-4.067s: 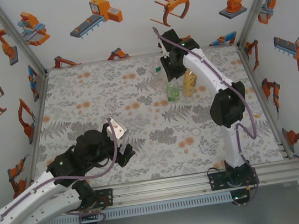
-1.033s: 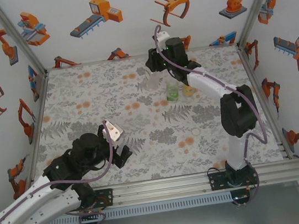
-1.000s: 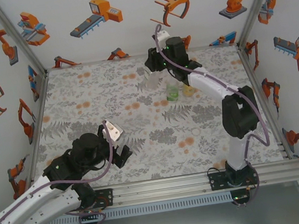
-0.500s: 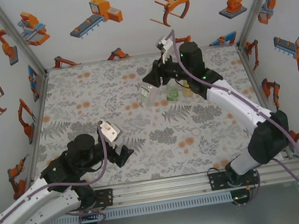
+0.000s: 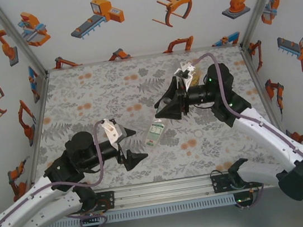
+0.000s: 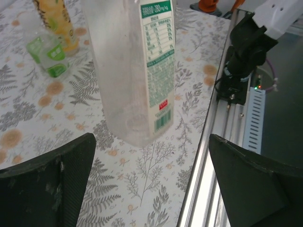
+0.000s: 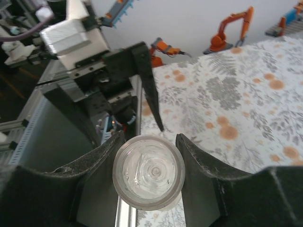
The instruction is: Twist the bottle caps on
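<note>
I should next use my left gripper to grip the clear bottle by its base end (image 5: 153, 137) (image 6: 138, 113), so its open neck stays free for screwing on the cap.
My right gripper (image 5: 163, 113) is shut on the neck of the colourless clear bottle (image 5: 155, 131) and holds it tilted above the middle of the table. In the right wrist view the jaws (image 7: 148, 166) clamp the bottle's neck (image 7: 147, 177), which is open and has no cap on it. My left gripper (image 5: 131, 146) stands open just left of the bottle's base. In the left wrist view the clear bottle (image 6: 135, 71) hangs ahead of the wide-apart fingers (image 6: 45, 182). The amber bottle (image 6: 53, 21) and the green bottle (image 6: 47, 53) stand behind. The clear bottle's cap is not in view.
The amber bottle (image 5: 191, 76) stands at the back right, partly behind the right arm. An aluminium rail (image 5: 167, 187) with both arm bases runs along the near edge. Printed walls close the table on three sides.
The right arm has carried the clear bottle from the back of the table forward to the middle, up to the left gripper. The left gripper has turned toward it with fingers spread.
</note>
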Robot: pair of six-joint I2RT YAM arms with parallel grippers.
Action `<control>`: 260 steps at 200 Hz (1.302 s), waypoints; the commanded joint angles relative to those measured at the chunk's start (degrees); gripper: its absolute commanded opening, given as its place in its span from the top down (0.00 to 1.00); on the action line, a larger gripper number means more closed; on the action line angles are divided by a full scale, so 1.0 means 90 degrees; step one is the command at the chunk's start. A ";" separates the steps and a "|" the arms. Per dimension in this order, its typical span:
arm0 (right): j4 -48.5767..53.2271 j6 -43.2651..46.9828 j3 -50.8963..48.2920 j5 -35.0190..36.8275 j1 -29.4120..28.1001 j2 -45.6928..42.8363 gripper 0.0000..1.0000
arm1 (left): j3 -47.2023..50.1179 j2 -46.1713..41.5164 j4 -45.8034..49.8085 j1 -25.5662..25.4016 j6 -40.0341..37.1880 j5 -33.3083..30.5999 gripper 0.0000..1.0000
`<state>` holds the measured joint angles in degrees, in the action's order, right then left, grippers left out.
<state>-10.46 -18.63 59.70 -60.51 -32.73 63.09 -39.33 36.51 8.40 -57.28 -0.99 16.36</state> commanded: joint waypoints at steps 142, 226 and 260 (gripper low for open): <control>-0.0408 -0.0124 0.0682 0.0422 -0.0991 -0.0086 1.00 | -0.1001 0.1585 -0.0557 0.0055 0.0258 0.2323 0.28; -0.0036 0.0028 0.0764 0.0583 -0.1090 -0.0156 0.98 | -0.1050 0.1562 -0.0368 0.0094 0.0154 0.2226 0.53; 0.1314 0.0719 0.1013 0.1344 -0.1090 -0.0304 0.48 | -0.1022 0.1459 -0.0261 0.0133 0.0102 0.1924 0.58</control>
<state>-7.31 -17.91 65.49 -55.66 -42.72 62.39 -46.94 51.00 4.84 -56.45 1.30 34.20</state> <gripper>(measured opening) 0.458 0.550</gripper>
